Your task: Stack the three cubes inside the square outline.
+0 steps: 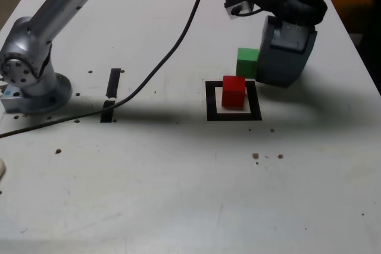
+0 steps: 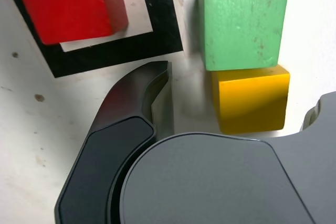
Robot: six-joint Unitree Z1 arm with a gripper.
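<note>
My gripper is to grab the yellow cube by its opposite sides next, so that I can stack it inside the square outline.
The red cube sits inside the black square outline. Just behind the outline stands the green cube, outside the frame. In the wrist view the yellow cube touches the green cube's side; in the exterior view the gripper body hides it. My gripper is low over the table at the exterior view's right of the green cube. It is open and straddles the yellow cube, with a gap showing between the cube and one dark finger.
Two short black strips lie on the white table at the exterior view's left of the outline. A black cable runs across the table. The arm's silver base stands at the far left. The table's right edge is near the gripper.
</note>
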